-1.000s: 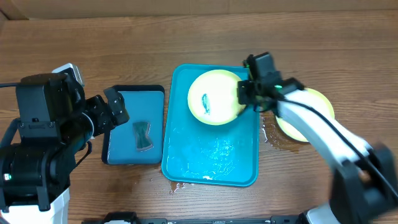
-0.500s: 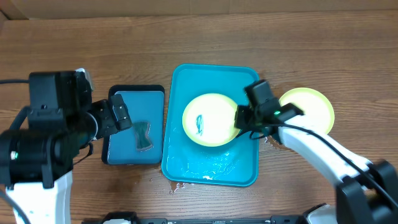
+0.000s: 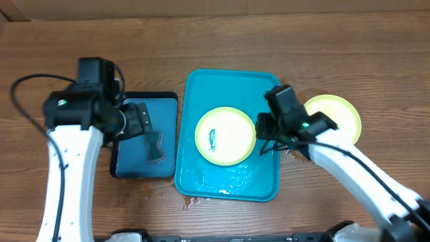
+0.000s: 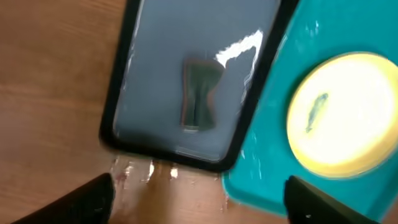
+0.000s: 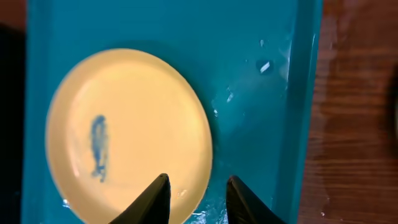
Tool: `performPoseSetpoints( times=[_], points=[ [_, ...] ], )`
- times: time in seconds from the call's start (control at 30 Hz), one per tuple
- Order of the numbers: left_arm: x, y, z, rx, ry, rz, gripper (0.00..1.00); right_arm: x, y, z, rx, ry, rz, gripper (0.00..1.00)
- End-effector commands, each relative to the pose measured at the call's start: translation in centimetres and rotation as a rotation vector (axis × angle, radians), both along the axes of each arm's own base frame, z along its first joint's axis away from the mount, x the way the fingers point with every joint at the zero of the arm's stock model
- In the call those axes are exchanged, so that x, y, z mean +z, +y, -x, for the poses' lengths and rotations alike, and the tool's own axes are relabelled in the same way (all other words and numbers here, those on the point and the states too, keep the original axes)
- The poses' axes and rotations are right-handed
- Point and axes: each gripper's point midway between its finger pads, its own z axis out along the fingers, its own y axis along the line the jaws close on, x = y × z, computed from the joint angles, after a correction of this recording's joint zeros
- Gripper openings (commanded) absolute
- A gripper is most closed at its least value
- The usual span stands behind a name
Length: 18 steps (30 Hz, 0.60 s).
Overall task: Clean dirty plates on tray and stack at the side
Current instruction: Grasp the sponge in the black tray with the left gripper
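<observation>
Next, my right gripper grabs the smeared plate's rim [image 3: 254, 138] [image 5: 206, 174] on the side facing the second plate, and the plate's smeared side stays free to clean.
A yellow-green plate [image 3: 225, 136] with a blue-green smear lies flat in the middle of the turquoise tray [image 3: 228, 185]. My right gripper [image 3: 263, 135] is at the plate's right edge. In the right wrist view its fingers [image 5: 156, 200] stand apart astride the rim of the plate [image 5: 124, 130], so the right gripper [image 5: 196, 198] is open. A second yellow-green plate [image 3: 336, 114] lies on the table right of the tray, partly behind my right arm. My left gripper [image 3: 142, 123] is wide open and empty above the dark-blue tray. The pale blue plate is out of view.
A smaller dark-blue, black-rimmed tray [image 3: 131, 161] lies left of the turquoise one and holds a small dark sponge [image 3: 155, 146]; both show in the left wrist view, the tray [image 4: 155, 62] and the sponge [image 4: 199, 96]. Water is pooled on the turquoise tray and on the table beside it.
The right gripper brought the smeared plate from the far end of the tray to its middle, where it now lies flat. The left arm came down over the dark-blue tray.
</observation>
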Motion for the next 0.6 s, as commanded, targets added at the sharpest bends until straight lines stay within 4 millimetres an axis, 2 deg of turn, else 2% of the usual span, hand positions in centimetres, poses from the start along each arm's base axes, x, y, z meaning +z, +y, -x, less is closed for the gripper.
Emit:
performPoseSetpoints(
  times=[0.0, 0.17, 0.27, 0.37, 0.4, 0.5, 0.53, 0.57],
  points=[
    [-5.5, 0.2, -0.2, 0.02, 0.099, 0.005, 0.84, 3.6, -0.7, 0.2, 0.04, -0.087, 0.012, 0.32],
    [-12.0, -0.5, -1.3, 0.006, 0.169, 0.028, 0.75, 3.3, -0.6, 1.7, 0.093, -0.04, 0.011, 0.31],
    [-15.7, -1.1, -0.8, -0.013, 0.253, 0.03, 0.61, 3.0, -0.6, 2.4, 0.147, -0.019, 0.03, 0.32],
    [-18.4, -1.5, -0.5, -0.025, 0.327, 0.028, 0.56, 2.8, -0.8, 2.6, 0.153, -0.008, 0.038, 0.33],
    [-19.1, -1.5, -0.4, -0.031, 0.347, 0.026, 0.45, 2.6, -0.7, 2.6, 0.154, -0.005, 0.039, 0.33],
    [-20.8, -1.5, -0.4, -0.029, 0.385, 0.027, 0.26, 2.1, -0.7, 2.6, 0.154, 0.011, 0.046, 0.33],
    [-21.2, -1.5, -0.4, -0.029, 0.389, 0.027, 0.11, 1.9, -0.7, 2.6, 0.155, 0.019, 0.049, 0.33],
    [-21.5, -1.5, -0.4, -0.029, 0.393, 0.026, 0.04, 1.5, -0.7, 2.6, 0.155, 0.027, 0.053, 0.33]
  ],
)
